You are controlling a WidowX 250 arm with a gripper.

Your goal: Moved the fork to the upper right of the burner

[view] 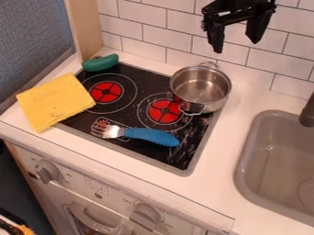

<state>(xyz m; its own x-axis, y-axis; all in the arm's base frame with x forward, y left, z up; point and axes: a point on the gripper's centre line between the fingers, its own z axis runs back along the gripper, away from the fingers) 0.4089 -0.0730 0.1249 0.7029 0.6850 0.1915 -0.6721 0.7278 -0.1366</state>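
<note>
My gripper is about to grab the fork's ribbed handle, so that it can move the blue fork past the burner to beside the metal pot.
High at the top right, the black gripper hangs open in front of the tiled wall, with nothing between its fingers. The fork, with a blue ribbed handle and metal tines pointing left, lies on the front part of the black stovetop, far below and left of the gripper. Two red burners show: the right one is just above the fork's handle, and the left one is farther back.
A metal pot stands at the stovetop's back right, partly over the right burner. A yellow cloth covers the left edge, and a green toy vegetable lies at the back left corner. The grey sink is at the right.
</note>
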